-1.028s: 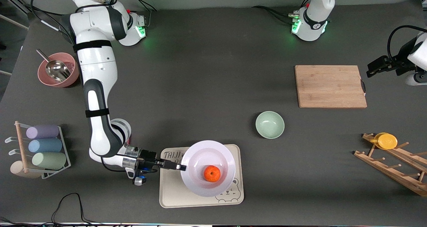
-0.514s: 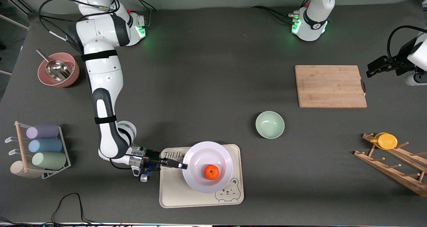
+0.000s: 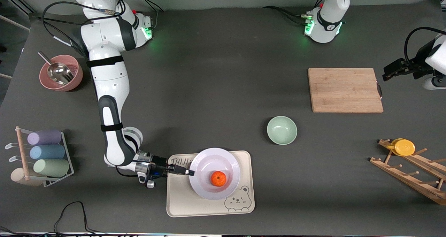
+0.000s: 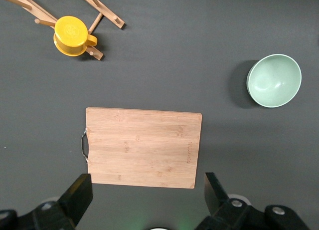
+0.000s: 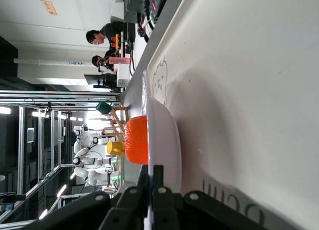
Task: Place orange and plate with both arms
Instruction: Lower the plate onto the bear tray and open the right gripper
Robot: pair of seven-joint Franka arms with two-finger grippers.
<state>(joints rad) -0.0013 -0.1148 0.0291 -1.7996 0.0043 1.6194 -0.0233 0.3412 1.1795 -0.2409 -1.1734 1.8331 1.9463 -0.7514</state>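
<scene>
The base of the plate is level against the cream tray and the plate would stay there, so my right gripper needs to release the plate.
The pale lavender-white plate (image 3: 228,163) sits over the cream bear-printed tray (image 3: 181,200), with the small bright orange (image 3: 218,178) in its centre. My right gripper (image 3: 190,173) is shut on the plate's rim at the edge toward the right arm's end. In the right wrist view the fingers (image 5: 157,176) pinch the plate rim (image 5: 169,135), and the orange (image 5: 136,139) rests in the plate. My left gripper (image 4: 147,190) is open and empty, held high over the table beside the wooden cutting board (image 4: 142,146); the left arm waits.
A pale green bowl (image 3: 282,130) stands between tray and cutting board (image 3: 345,90). A wooden rack with a yellow cup (image 3: 404,147) is at the left arm's end. A pink bowl with a metal scoop (image 3: 60,72) and a rack of pastel cups (image 3: 45,152) are at the right arm's end.
The plate with the orange has sunk toward the tray in my right gripper, and the right arm's elbow has shifted. The left arm has not moved.
</scene>
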